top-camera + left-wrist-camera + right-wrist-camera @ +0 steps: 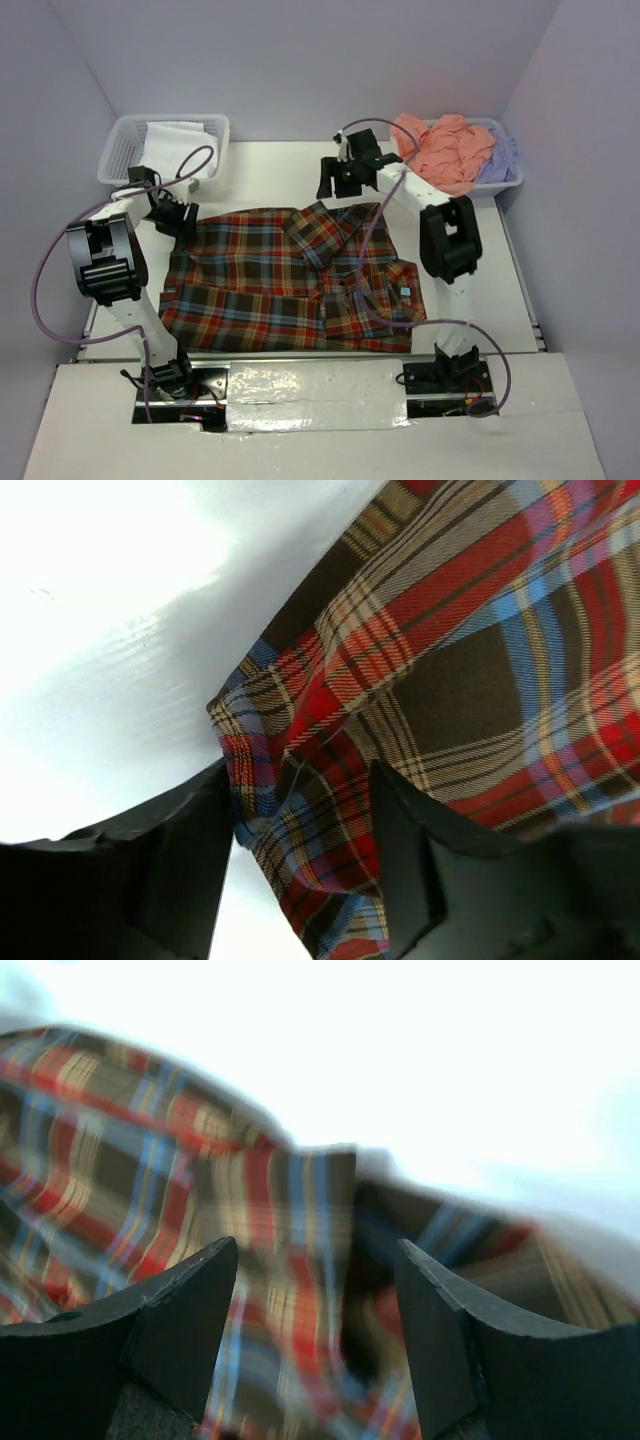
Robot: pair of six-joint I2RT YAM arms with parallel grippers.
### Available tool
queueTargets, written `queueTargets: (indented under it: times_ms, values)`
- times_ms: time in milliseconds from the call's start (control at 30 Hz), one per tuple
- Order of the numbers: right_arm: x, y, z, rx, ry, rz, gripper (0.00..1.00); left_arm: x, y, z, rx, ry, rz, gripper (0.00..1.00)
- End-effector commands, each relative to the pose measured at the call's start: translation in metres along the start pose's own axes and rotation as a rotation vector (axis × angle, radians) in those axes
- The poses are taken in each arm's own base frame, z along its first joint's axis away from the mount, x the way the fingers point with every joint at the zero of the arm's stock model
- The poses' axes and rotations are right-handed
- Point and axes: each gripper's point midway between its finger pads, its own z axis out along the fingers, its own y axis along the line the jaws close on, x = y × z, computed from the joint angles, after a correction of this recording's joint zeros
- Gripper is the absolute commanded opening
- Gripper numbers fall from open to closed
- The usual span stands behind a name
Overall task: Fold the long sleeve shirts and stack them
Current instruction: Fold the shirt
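Observation:
My left gripper grabs the plaid shirt (270,285) by its bunched back corner (187,241) next, to fold the shirt's back edge over.
The plaid shirt (270,285) lies spread flat on the white table, collar toward the right. My left gripper (182,220) is low at its back left corner. In the left wrist view the jaws (300,820) stand apart around a bunched corner of the plaid shirt (470,660), with table showing beside it. My right gripper (330,182) hovers open and empty just behind a folded sleeve at the shirt's back edge. Its view is blurred and shows the plaid shirt (130,1140) below the open gripper (315,1290). The salmon-pink shirt (445,148) and the lavender shirt (500,160) lie crumpled in the back right basket.
A white lattice basket (120,150) holding a white cloth (180,135) stands at the back left. The basket with the two plain shirts (505,187) stands at the back right. Purple cables hang from both arms. Walls close in on three sides.

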Motion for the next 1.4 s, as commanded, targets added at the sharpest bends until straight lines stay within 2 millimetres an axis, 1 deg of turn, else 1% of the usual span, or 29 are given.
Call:
queueTargets:
  times_ms: [0, 33, 67, 100, 133, 167, 267, 333, 400, 500, 533, 600, 633, 733, 800, 833, 900, 967, 1000, 1033, 1067, 1100, 1133, 1200, 1233, 1267, 1300, 1333, 1367]
  values:
    - [-0.013, 0.006, 0.013, -0.007, 0.03, 0.02, 0.72, -0.037, -0.001, -0.028, 0.005, -0.107, 0.03, 0.67]
    - [-0.005, -0.001, 0.03, -0.007, 0.061, 0.022, 0.72, -0.047, 0.0, -0.033, 0.014, -0.139, 0.028, 0.74]
    - [-0.014, 0.001, 0.033, -0.014, 0.045, 0.014, 0.72, -0.052, 0.0, -0.034, 0.019, -0.153, 0.01, 0.77]
    - [-0.011, 0.0, 0.039, -0.018, 0.058, 0.014, 0.71, -0.054, 0.0, -0.031, 0.031, -0.156, 0.001, 0.77]
    - [-0.002, -0.006, 0.051, -0.019, 0.088, 0.018, 0.71, -0.059, 0.001, -0.031, 0.041, -0.166, -0.004, 0.77]
    - [-0.009, -0.003, 0.053, -0.034, 0.078, 0.009, 0.71, -0.055, 0.001, -0.021, 0.062, -0.144, -0.033, 0.77]
    - [0.003, 0.003, 0.064, -0.096, 0.122, 0.013, 0.71, -0.049, 0.003, -0.004, 0.095, -0.107, -0.076, 0.83]
    - [0.003, 0.003, 0.065, -0.104, 0.113, 0.008, 0.7, -0.046, 0.003, 0.003, 0.093, -0.1, -0.087, 0.86]
    - [0.004, 0.0, 0.067, -0.096, 0.108, 0.001, 0.66, -0.049, 0.006, 0.007, 0.08, -0.118, -0.074, 0.85]
    - [0.002, 0.003, 0.068, -0.123, 0.112, -0.003, 0.53, -0.053, -0.001, 0.01, 0.117, -0.137, -0.058, 0.74]
    - [0.004, 0.01, 0.067, -0.161, 0.12, -0.003, 0.52, -0.054, -0.004, 0.011, 0.13, -0.142, -0.047, 0.67]
    - [0.004, 0.016, 0.065, -0.197, 0.119, -0.008, 0.52, -0.054, -0.011, 0.012, 0.16, -0.155, -0.043, 0.63]
    - [0.004, 0.017, 0.065, -0.206, 0.121, -0.009, 0.52, -0.052, -0.012, 0.013, 0.166, -0.155, -0.045, 0.57]
    - [0.011, 0.016, 0.065, -0.202, 0.141, -0.001, 0.52, -0.048, -0.013, 0.014, 0.165, -0.146, -0.043, 0.43]
    - [0.018, 0.013, 0.067, -0.195, 0.157, 0.008, 0.47, -0.045, -0.013, 0.015, 0.163, -0.139, -0.042, 0.36]
    - [0.02, 0.011, 0.068, -0.19, 0.159, 0.011, 0.46, -0.044, -0.013, 0.015, 0.158, -0.137, -0.04, 0.26]
    - [0.026, 0.008, 0.071, -0.181, 0.175, 0.024, 0.44, -0.046, -0.013, 0.014, 0.161, -0.141, -0.039, 0.2]
    - [0.024, 0.008, 0.071, -0.18, 0.17, 0.026, 0.36, -0.048, -0.014, 0.012, 0.165, -0.148, -0.039, 0.15]
    - [0.023, 0.009, 0.07, -0.185, 0.169, 0.03, 0.31, -0.05, -0.015, 0.011, 0.167, -0.15, -0.037, 0.08]
    - [0.021, 0.011, 0.07, -0.19, 0.16, 0.025, 0.2, -0.052, -0.014, 0.009, 0.163, -0.155, -0.032, 0.05]
    - [0.016, 0.014, 0.066, -0.197, 0.147, 0.021, 0.14, -0.053, -0.013, 0.007, 0.16, -0.156, -0.033, 0.0]
    - [0.014, 0.017, 0.063, -0.21, 0.143, 0.019, 0.02, -0.054, -0.013, 0.005, 0.157, -0.158, -0.028, 0.0]
    - [0.009, 0.02, 0.059, -0.219, 0.131, 0.013, 0.0, -0.054, -0.013, 0.004, 0.155, -0.158, -0.026, 0.0]
    - [-0.004, 0.03, 0.042, -0.243, 0.099, -0.002, 0.0, -0.055, -0.014, 0.0, 0.151, -0.16, -0.015, 0.0]
    - [-0.001, 0.034, 0.035, -0.262, 0.105, -0.006, 0.0, -0.058, -0.015, -0.005, 0.146, -0.169, 0.005, 0.0]
    - [-0.017, 0.045, 0.014, -0.284, 0.05, -0.041, 0.0, -0.057, -0.016, -0.008, 0.145, -0.169, 0.012, 0.0]
    - [-0.018, 0.049, 0.004, -0.294, 0.035, -0.05, 0.0, -0.058, -0.017, -0.011, 0.143, -0.177, 0.036, 0.0]
    - [-0.006, 0.05, -0.002, -0.304, 0.051, -0.042, 0.0, -0.062, -0.019, -0.019, 0.134, -0.196, 0.064, 0.0]
    - [-0.022, 0.062, -0.028, -0.327, -0.015, -0.073, 0.0, -0.059, -0.022, -0.02, 0.14, -0.199, 0.074, 0.0]
